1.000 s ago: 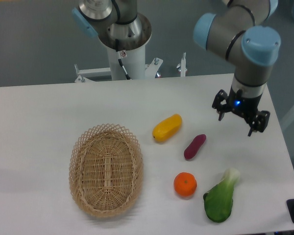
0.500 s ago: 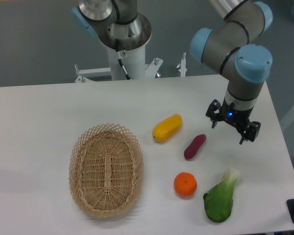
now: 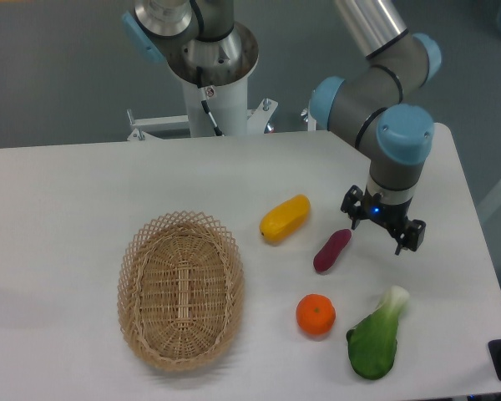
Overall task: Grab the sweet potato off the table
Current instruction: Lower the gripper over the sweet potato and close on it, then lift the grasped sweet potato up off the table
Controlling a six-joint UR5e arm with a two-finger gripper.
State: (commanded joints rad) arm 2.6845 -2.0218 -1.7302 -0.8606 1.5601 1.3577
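Note:
The sweet potato is slender and purple, and my gripper should next grab it by its upper end (image 3: 342, 236) to pick it up.
The sweet potato (image 3: 331, 250), a slender dark purple tuber, lies on the white table (image 3: 67, 192) right of centre, tilted with its upper end to the right. My gripper (image 3: 377, 233) hangs just to the right of the tuber's upper end, above the table. Its two fingers are spread apart with nothing between them. It is open and not touching the sweet potato.
A yellow-orange oblong fruit (image 3: 285, 218) lies up and left of the tuber. A round orange (image 3: 316, 315) sits below it, and a green bok choy (image 3: 375, 335) lies at the front right. A wicker basket (image 3: 180, 288) stands to the left. The arm's base (image 3: 211, 75) rises at the back.
My gripper has moved left and down, from near the table's right edge to right beside the sweet potato's upper end. The objects on the table have not moved.

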